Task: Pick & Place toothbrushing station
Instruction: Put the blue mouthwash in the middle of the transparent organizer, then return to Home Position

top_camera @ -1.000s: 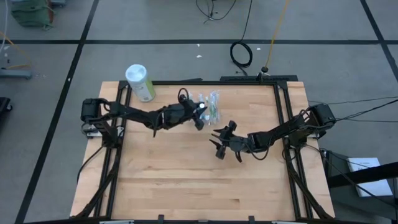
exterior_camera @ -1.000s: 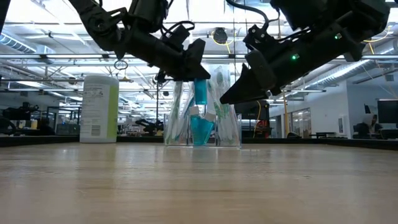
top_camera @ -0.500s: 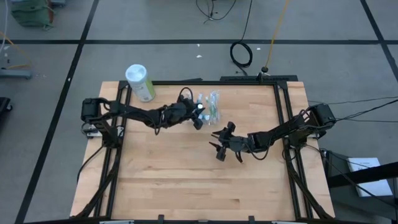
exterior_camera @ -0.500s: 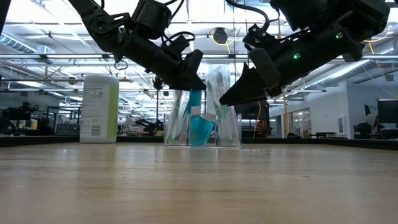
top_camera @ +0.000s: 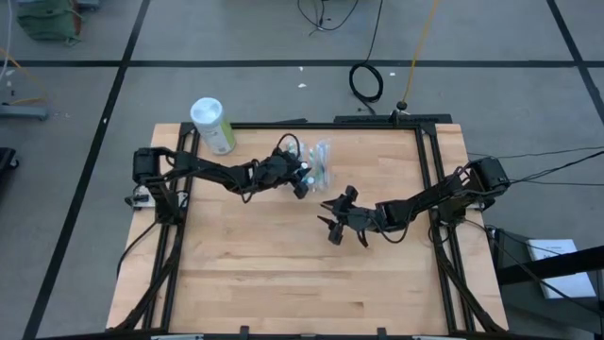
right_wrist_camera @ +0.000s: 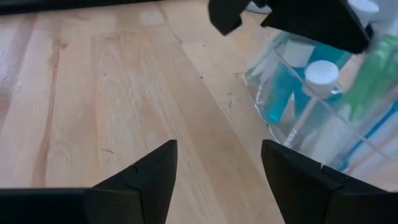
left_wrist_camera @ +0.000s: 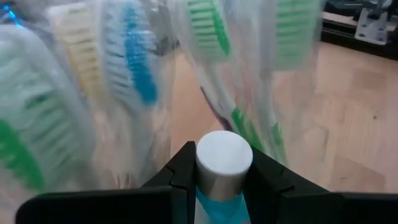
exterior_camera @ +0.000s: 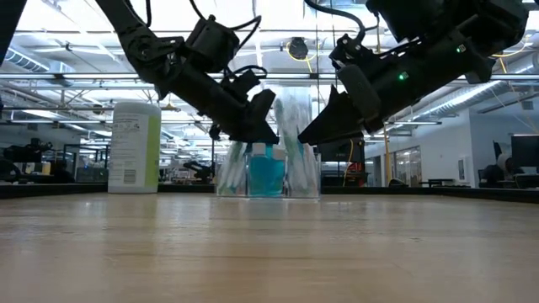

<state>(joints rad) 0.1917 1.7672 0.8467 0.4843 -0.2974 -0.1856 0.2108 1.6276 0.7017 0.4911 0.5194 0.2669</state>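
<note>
The blue mouthwash bottle is upright among the wrapped toothbrushes and would rest in the clear holder if the left gripper opened now, so the left gripper needs to let go of the bottle.
The toothbrushing station is a small clear holder that stands on its base at the table's far middle, with several wrapped toothbrushes upright in it. It also shows in the low view. My left gripper is at the holder's left side, shut on a blue mouthwash bottle with a white cap. My right gripper hangs open and empty above the table, just near of the holder. My left gripper pinches the bottle between its two fingers just below the white cap, at the bottle's top end. The fingers slant down from the table's left. The bottle stands about upright inside the clear holder; its lower end is hidden.
A tall pale-green cylinder with a white lid stands at the table's far left corner. Bare wood lies across the near half of the table. Black frame rails run along the table's sides.
My left gripper has gone a little toward the table's far edge and down at the holder, keeping hold of the bottle. The blue bottle, tilted and higher before, now stands about upright and lower in the holder.
</note>
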